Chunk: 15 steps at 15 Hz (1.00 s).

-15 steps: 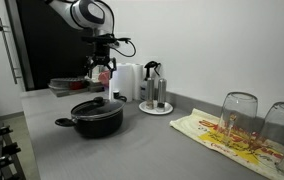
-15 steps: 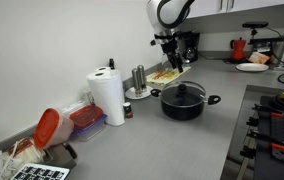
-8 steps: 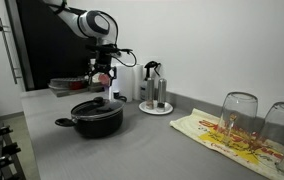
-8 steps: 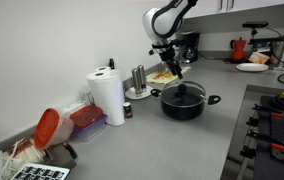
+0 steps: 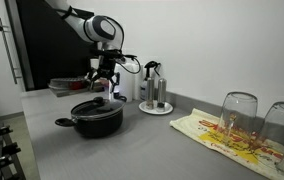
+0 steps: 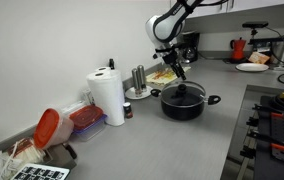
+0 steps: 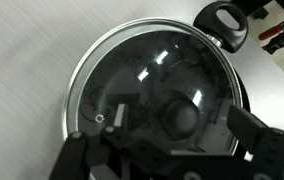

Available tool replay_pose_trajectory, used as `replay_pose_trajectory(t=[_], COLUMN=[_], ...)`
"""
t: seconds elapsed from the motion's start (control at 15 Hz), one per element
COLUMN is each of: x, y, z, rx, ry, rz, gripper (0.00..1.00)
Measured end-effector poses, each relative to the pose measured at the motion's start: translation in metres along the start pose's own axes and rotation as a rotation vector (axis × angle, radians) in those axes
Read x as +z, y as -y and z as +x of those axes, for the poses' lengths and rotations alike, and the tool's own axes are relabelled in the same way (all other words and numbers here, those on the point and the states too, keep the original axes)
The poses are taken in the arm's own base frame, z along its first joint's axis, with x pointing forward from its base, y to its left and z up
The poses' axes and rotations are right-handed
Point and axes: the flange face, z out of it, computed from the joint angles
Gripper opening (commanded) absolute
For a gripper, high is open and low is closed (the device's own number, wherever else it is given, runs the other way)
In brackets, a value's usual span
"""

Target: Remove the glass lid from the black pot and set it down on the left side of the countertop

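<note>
The glass lid should lift level off the pot and set flat on the countertop, so my gripper needs to grab it by its black knob (image 7: 179, 116) next.
The black pot (image 5: 97, 121) stands on the grey countertop (image 5: 132, 155), with the glass lid (image 5: 95, 105) resting on it. In the wrist view the glass lid (image 7: 152, 85) fills the frame, its black knob (image 7: 179, 116) between my fingers and below them. A side handle (image 7: 224, 22) of the pot shows at the top right. My gripper (image 5: 103, 77) hangs open a little above the lid, and also shows in an exterior view (image 6: 173, 70) above the pot (image 6: 185, 103). The gripper (image 7: 172, 135) holds nothing.
A paper towel roll (image 6: 107, 97), red containers (image 6: 72, 122) and bags (image 6: 12, 158) stand along the wall. A shaker tray (image 5: 155, 100), a patterned cloth (image 5: 232, 138) and two upturned glasses (image 5: 238, 115) sit beside the pot. A robot stand (image 6: 277, 120) borders the counter.
My gripper has come down towards the lid of the pot and now hangs just over its knob. The pot and lid have not moved.
</note>
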Motion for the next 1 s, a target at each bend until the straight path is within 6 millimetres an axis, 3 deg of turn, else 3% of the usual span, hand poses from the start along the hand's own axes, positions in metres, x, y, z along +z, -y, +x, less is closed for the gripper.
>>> replay_pose_trajectory(t=[0.33, 1.0], x=[0.021, 0.029], y=[0.004, 0.018], z=[0.013, 0.034], rx=[-0.012, 0.025], ry=[0.049, 0.132], rz=[-0.002, -0.115], gripper=[1.0, 1.0])
